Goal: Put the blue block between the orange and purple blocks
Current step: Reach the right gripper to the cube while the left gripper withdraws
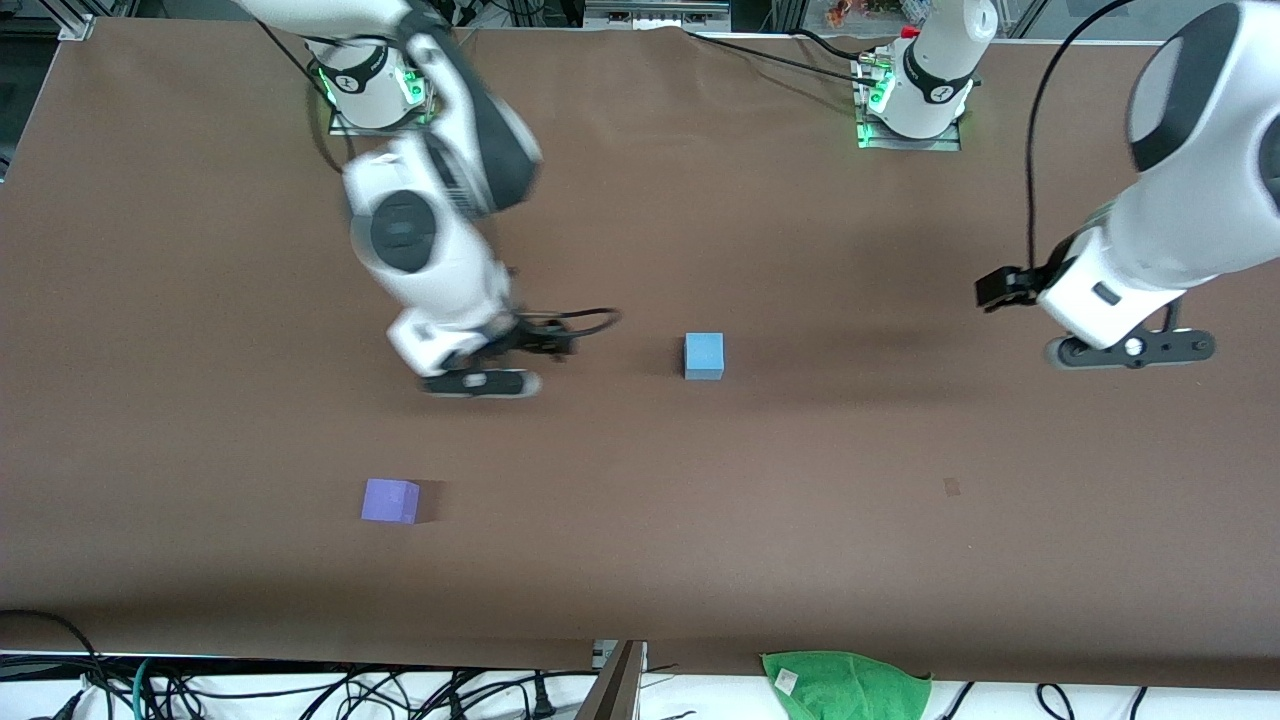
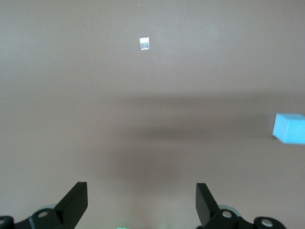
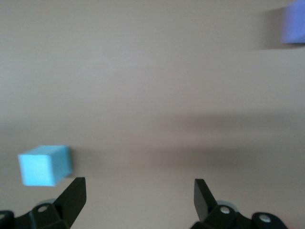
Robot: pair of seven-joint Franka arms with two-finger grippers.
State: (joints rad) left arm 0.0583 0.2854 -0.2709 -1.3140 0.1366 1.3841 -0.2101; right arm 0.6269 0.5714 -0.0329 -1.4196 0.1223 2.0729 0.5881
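My right gripper grabs the opposite sides of the sky-blue block next, to set the sky-blue block (image 1: 704, 356) between the orange and purple blocks.
The sky-blue block (image 1: 704, 356) sits on the brown table near its middle. It also shows in the left wrist view (image 2: 289, 128) and the right wrist view (image 3: 45, 164). The purple block (image 1: 390, 500) lies nearer the front camera, toward the right arm's end, and shows in the right wrist view (image 3: 293, 24). The orange block is not in view. My right gripper (image 1: 480, 382) hangs over bare table between the two blocks, open and empty (image 3: 139, 198). My left gripper (image 1: 1130, 349) waits over the left arm's end of the table, open and empty (image 2: 141, 200).
A small pale mark (image 1: 951, 487) lies on the table (image 1: 850, 560) nearer the front camera than the left gripper and shows in the left wrist view (image 2: 144, 43). A green cloth (image 1: 845, 685) lies off the table's front edge.
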